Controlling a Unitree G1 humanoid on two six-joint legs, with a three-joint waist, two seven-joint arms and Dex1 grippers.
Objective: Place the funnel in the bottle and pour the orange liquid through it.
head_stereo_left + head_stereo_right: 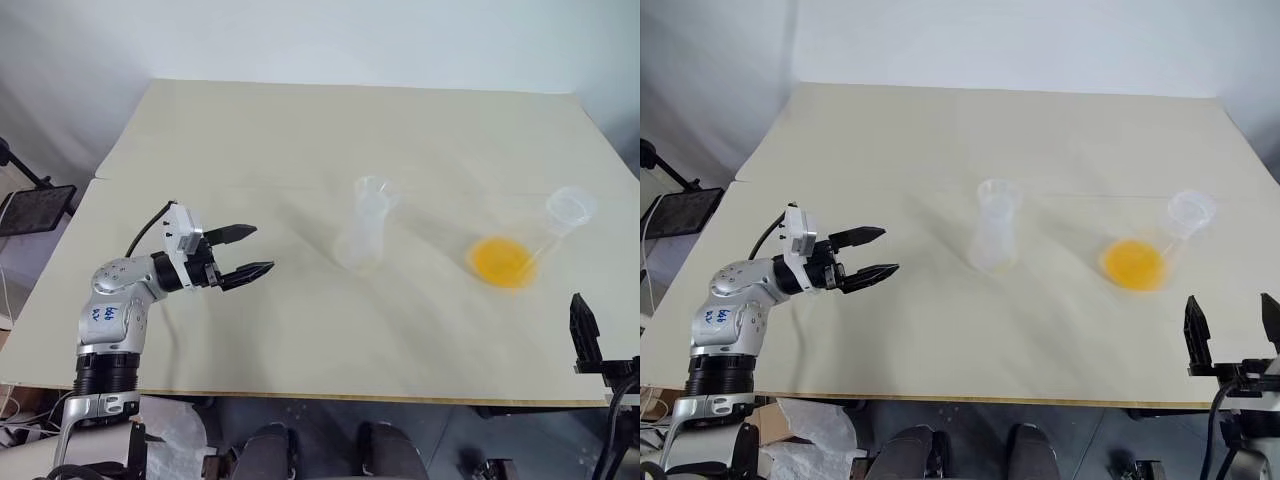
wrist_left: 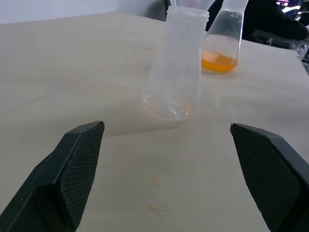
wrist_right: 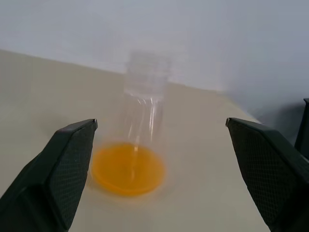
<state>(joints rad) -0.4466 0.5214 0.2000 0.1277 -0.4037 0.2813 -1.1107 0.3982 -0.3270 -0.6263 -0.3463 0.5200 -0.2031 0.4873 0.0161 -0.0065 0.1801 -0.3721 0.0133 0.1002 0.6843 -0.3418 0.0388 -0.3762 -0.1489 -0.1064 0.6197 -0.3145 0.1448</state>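
Note:
I should next grab the flask by its narrow neck (image 1: pixel 564 217) with my right gripper to pour, as the flask widens into a wide base holding the orange liquid (image 1: pixel 502 261).
The bottle (image 1: pixel 360 245), a clear conical flask, stands upright near the table's middle. The clear funnel (image 1: pixel 373 192) sits in its neck. My left gripper (image 1: pixel 260 249) hovers to the left of it, pointing at it, open and empty, with a clear gap to the bottle (image 2: pixel 171 72). A second clear flask (image 1: pixel 568 207) to the right holds the orange liquid (image 1: pixel 502 261) in its base. My right gripper (image 1: pixel 1232 320) is open at the front right table edge, facing that flask, with the orange liquid (image 3: pixel 128 169) ahead of its fingers.
The beige table (image 1: pixel 300 130) has wide bare room behind and in front of both flasks. A few small orange drops (image 2: pixel 154 207) lie on the table in front of the bottle. A dark flat device on a stand (image 1: pixel 35 208) sits off the table's left edge.

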